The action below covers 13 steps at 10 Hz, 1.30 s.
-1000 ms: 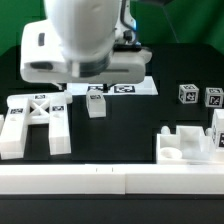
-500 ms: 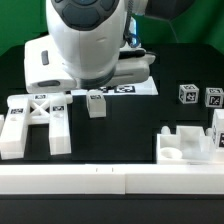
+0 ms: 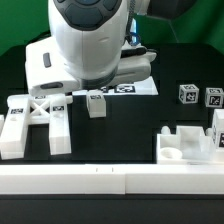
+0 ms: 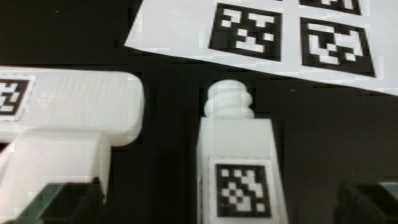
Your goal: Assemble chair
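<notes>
The white post's ribbed tip needs to stay free to go into the notched block. My gripper should next grab the post by its tagged body [image 4: 242, 186].
A short white post with a ribbed tip and a tag [image 4: 235, 150] lies on the black table, its tip pointing at the marker board [image 4: 267, 35]. My gripper [image 4: 222, 205] is open, with one dark finger on each side of the post and not touching it. In the exterior view the post [image 3: 96, 103] lies just below the arm's big white body [image 3: 90, 45], which hides the fingers. The X-braced frame [image 3: 35, 120] lies at the exterior view's left; one of its blocks [image 4: 71, 105] shows beside the post.
Two small tagged cubes [image 3: 187, 94] [image 3: 213, 97] sit at the exterior view's back right. A notched block [image 3: 190, 145] lies at the front right with a tagged part [image 3: 218, 128] beside it. The marker board [image 3: 125, 89] lies behind the post. A white ledge [image 3: 110, 180] runs along the front.
The arm's body has shifted and turned a little over the post since a second ago; it has moved only slightly for the last half second. The parts have not moved.
</notes>
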Each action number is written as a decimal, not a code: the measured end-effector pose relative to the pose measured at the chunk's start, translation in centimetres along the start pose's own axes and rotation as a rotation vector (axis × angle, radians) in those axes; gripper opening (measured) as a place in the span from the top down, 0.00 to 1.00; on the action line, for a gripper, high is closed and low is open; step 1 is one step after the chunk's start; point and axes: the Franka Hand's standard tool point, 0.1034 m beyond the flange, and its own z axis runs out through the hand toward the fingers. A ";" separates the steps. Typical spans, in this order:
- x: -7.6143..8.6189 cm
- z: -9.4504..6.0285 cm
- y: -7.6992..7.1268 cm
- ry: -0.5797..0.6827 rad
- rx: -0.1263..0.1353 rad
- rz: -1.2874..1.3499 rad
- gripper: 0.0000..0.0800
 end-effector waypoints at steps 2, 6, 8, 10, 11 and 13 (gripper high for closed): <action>0.4 -1.4 0.0 -0.024 0.000 0.009 0.19; 0.5 -1.4 0.0 -0.106 0.008 0.013 0.19; 0.9 -0.9 0.1 -0.111 0.007 0.014 0.19; 1.4 -0.6 0.0 -0.108 0.002 0.020 0.19; 2.0 -0.2 -0.2 -0.104 -0.003 0.016 0.19; 2.6 0.5 -0.5 -0.097 -0.008 0.009 0.19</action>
